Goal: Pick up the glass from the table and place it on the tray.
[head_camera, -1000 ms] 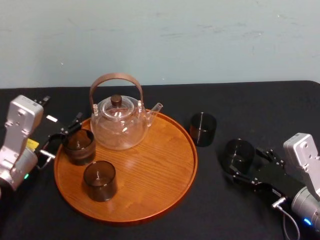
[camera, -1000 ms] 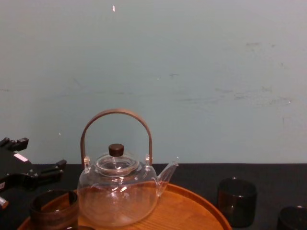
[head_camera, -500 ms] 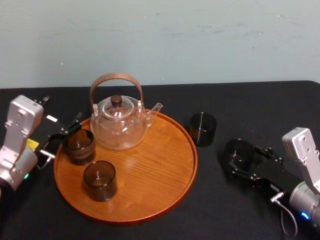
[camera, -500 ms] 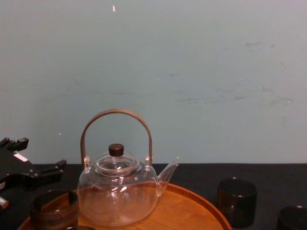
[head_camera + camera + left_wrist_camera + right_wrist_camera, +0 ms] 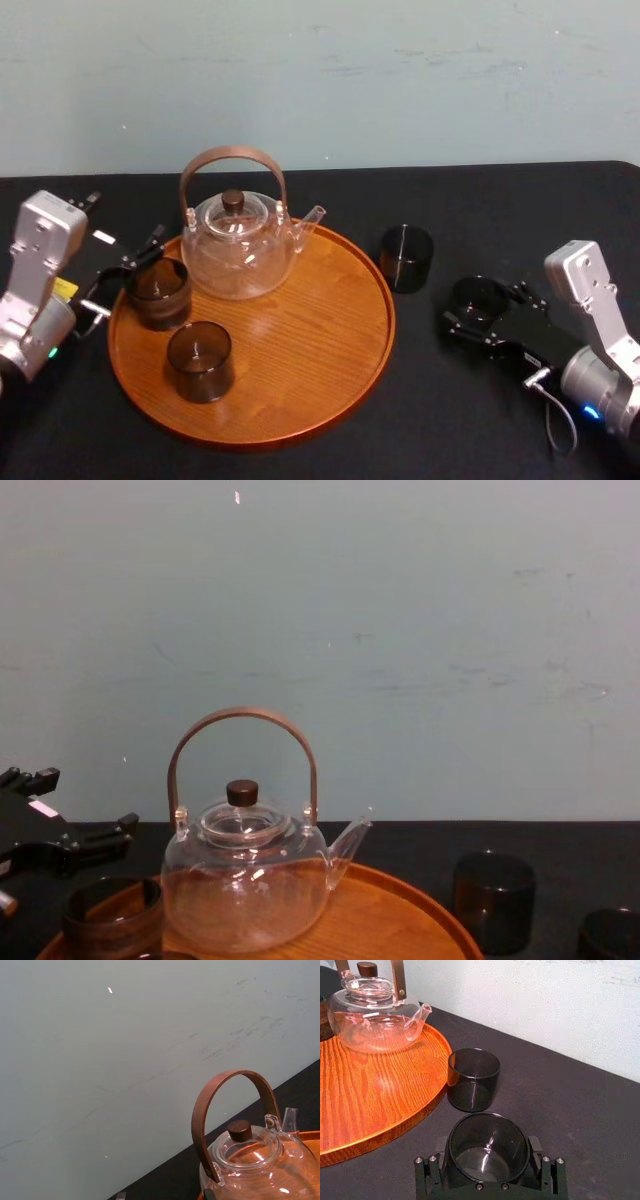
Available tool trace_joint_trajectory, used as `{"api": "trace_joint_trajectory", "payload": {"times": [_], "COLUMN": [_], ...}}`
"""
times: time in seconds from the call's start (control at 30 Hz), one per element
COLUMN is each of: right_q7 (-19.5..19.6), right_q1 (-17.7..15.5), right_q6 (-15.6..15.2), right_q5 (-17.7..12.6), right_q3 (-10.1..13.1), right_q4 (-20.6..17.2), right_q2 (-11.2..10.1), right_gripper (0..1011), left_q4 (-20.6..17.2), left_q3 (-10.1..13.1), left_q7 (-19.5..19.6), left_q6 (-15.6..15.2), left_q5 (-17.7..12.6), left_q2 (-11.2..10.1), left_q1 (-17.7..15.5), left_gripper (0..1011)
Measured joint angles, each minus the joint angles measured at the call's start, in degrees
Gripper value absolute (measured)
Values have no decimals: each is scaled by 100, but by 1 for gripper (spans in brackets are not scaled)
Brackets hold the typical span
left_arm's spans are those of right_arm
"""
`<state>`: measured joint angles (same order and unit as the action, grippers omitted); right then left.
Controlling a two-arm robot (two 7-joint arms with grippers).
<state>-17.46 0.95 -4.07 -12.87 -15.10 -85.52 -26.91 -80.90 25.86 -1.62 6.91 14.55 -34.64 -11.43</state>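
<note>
The right gripper grabs the smoky glass by its sides below the glass's rim (image 5: pixel 608 944) next, to place the glass on the round wooden tray (image 5: pixel 390 920).
A dark smoky glass (image 5: pixel 476 297) stands on the black table, right of the round wooden tray (image 5: pixel 320 350). My right gripper (image 5: pixel 480 306) is open, with the glass (image 5: pixel 488 1146) sitting between its jaws and a finger (image 5: pixel 536 1152) on either side of it. A second dark glass (image 5: pixel 406 258) stands on the table by the tray's right rim, farther from me. My left gripper (image 5: pixel 125 278) rests open at the tray's left edge, beside a dark glass (image 5: pixel 157 292) that stands on the tray.
A clear glass teapot (image 5: pixel 240 245) with a brown arched handle stands at the back of the tray. Another dark glass (image 5: pixel 200 360) stands on the tray's front left. A pale wall rises behind the table.
My right arm has moved in toward the tray, and its jaws now reach farther around the glass on the table. The left arm has not moved.
</note>
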Motion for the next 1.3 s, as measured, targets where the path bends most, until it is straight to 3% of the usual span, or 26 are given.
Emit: {"api": "trace_joint_trajectory", "payload": {"times": [0.37,0.6,0.8,1.3], "right_q7": [-175,-173,-170,-222], "right_q1": [201,197,190,149], "right_q6": [0,3,8,135], "right_q5": [110,110,108,108], "right_q3": [-28,-31,-31,20], "right_q4": [326,316,303,257], "right_q2": [220,207,197,205], "right_gripper": [1002,1002,920,916], "left_q4": [0,0,0,0], "left_q3": [0,0,0,0], "left_q7": [0,0,0,0], "left_q6": [0,0,0,0], "left_q5": [0,0,0,0], "left_q2": [0,0,0,0], "left_q1": [0,0,0,0], "left_gripper": [1001,1001,1001,1001]}}
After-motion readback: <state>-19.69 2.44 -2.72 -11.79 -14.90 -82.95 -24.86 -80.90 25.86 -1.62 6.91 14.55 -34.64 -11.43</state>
